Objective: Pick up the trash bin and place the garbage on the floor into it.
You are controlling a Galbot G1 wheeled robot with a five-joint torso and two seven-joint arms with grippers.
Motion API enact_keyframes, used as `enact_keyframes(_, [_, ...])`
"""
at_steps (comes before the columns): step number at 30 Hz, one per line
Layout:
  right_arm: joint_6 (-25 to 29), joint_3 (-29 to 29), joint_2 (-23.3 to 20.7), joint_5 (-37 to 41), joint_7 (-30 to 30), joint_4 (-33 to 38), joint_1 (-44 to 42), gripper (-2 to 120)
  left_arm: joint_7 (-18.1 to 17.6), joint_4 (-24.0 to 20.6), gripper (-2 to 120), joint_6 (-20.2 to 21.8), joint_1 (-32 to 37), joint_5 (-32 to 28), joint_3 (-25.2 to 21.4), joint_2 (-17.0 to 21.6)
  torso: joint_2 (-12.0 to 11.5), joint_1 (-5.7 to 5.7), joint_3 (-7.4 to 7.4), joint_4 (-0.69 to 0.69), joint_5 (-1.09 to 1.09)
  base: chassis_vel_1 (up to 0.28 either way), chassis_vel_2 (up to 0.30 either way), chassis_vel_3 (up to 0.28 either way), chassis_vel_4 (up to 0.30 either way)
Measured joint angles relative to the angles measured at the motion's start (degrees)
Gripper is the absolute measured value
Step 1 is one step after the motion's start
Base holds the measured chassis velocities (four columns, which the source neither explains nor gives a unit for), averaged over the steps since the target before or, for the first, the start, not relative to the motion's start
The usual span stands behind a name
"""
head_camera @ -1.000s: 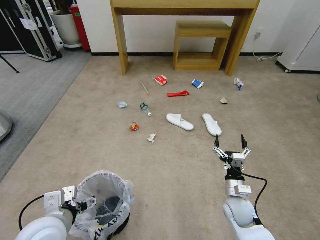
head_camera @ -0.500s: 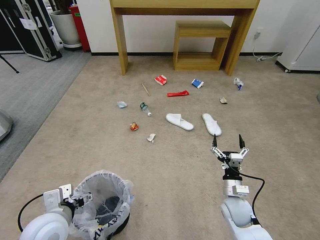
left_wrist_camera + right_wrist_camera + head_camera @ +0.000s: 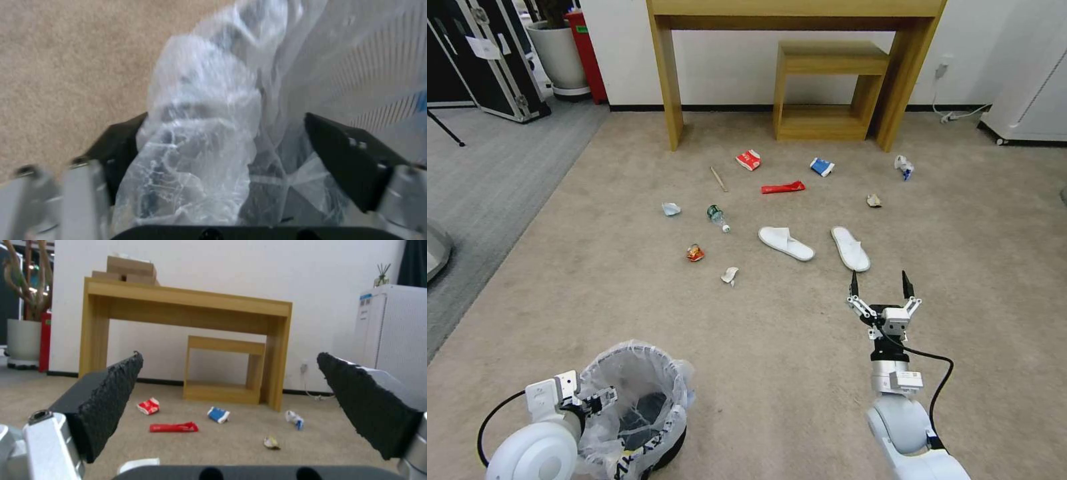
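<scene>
The bin's opening (image 3: 638,392) spreads far wider than the gripper's fingers, so my left gripper next needs to pick up the trash bin by its thin bagged rim (image 3: 596,399).
The trash bin (image 3: 634,413), black with a crinkly white bag, stands on the beige floor (image 3: 800,373) at the near left. My left gripper (image 3: 597,400) is at its left rim. In the left wrist view its black fingers (image 3: 120,150) stand wide on either side of the bag-covered rim (image 3: 200,140), open. My right gripper (image 3: 879,277) hangs open above the carpet, just short of a white slipper (image 3: 850,249). Garbage lies ahead: another slipper (image 3: 786,243), crumpled paper (image 3: 730,274), a crushed bottle (image 3: 718,217), a red wrapper (image 3: 782,188), a red-white carton (image 3: 749,159), a blue-white packet (image 3: 822,167) and a wooden stick (image 3: 719,179).
A wooden desk (image 3: 667,80) with a low stool (image 3: 827,87) under it stands against the far wall. Grey ribbed carpet (image 3: 480,187) runs along the left, with a black case (image 3: 487,60) and a plant pot (image 3: 557,53). A white cabinet (image 3: 1027,87) and a cable stand at the far right.
My right gripper has barely moved, still open. My left arm has sunk lower and shifted right beside the bin, which has stayed put.
</scene>
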Motion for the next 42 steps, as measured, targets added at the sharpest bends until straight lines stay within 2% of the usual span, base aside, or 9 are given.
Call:
enact_keyframes(5, [-0.2, -0.2, -0.5, 0.3, 0.1, 0.2, 0.8, 100, -0.2, 0.2, 65, 0.0, 0.4, 0.1, 0.7, -0.6, 0.0, 0.0, 0.0, 0.01, 0.01, 0.0, 0.0, 0.0, 0.0])
enact_keyframes(7, [-0.2, -0.6, -0.5, 0.3, 0.1, -0.1, 1.1, 100, -0.4, 0.3, 53, -0.4, 0.3, 0.1, 1.1, -0.9, 0.0, 0.0, -0.01, 0.02, 0.04, 0.0, 0.0, 0.0, 0.0])
enact_keyframes(9, [-0.2, -0.7, -0.4, 0.3, 0.1, -0.2, 1.1, 100, -0.5, 0.3, 52, -0.5, 0.3, 0.1, 1.1, -1.0, 0.0, 0.0, -0.01, 0.01, 0.04, 0.0, 0.0, 0.0, 0.0])
enact_keyframes(12, [-0.2, -1.1, -0.3, 0.3, 0.2, -0.5, 1.4, 100, -0.8, 0.4, 36, -1.0, 0.1, -0.2, 1.2, -1.0, 0.0, 0.0, -0.01, 0.01, 0.02, 0.0, 0.0, 0.0, 0.0])
enact_keyframes(15, [-0.2, -1.2, -0.3, 0.4, 0.3, -0.6, 1.6, 100, -0.9, 0.5, 31, -1.1, 0.0, -0.6, 1.1, -1.0, 0.0, 0.0, -0.01, 0.01, 0.01, 0.0, 0.0, 0.0, 0.0])
enact_keyframes(17, [-0.2, -1.2, -0.3, 0.6, 0.5, -0.8, 1.9, 100, -1.0, 0.8, 16, -1.3, -0.1, -1.2, 0.8, -1.2, 0.0, 0.0, -0.01, 0.0, 0.02, 0.0, 0.0, 0.0, 0.0])
enact_keyframes(26, [-0.3, -1.2, 0.1, 0.5, 0.8, -1.1, 1.9, 100, -2.6, 0.0, 13, -1.3, 0.1, -2.6, 0.6, -1.8, 0.0, 0.0, -0.01, 0.01, -0.03, 0.0, 0.0, 0.0, 0.0])
enact_keyframes(32, [-0.3, -0.7, 0.3, 0.4, 0.8, -0.2, 1.3, 100, -5.3, -4.0, 0, -0.7, 0.4, -6.2, -1.4, -1.3, 0.0, 0.0, 0.01, -0.02, -0.05, 0.0, 0.0, 0.0, 0.0])
enact_keyframes(42, [-0.4, -0.3, 1.2, -0.1, 1.1, 0.1, 0.5, 100, -9.8, -9.7, 0, -0.2, -0.1, -13.9, -4.6, 1.3, 0.0, 0.01, 0.01, 0.0, 0.0, 0.0, 0.0, 0.0, 0.0])
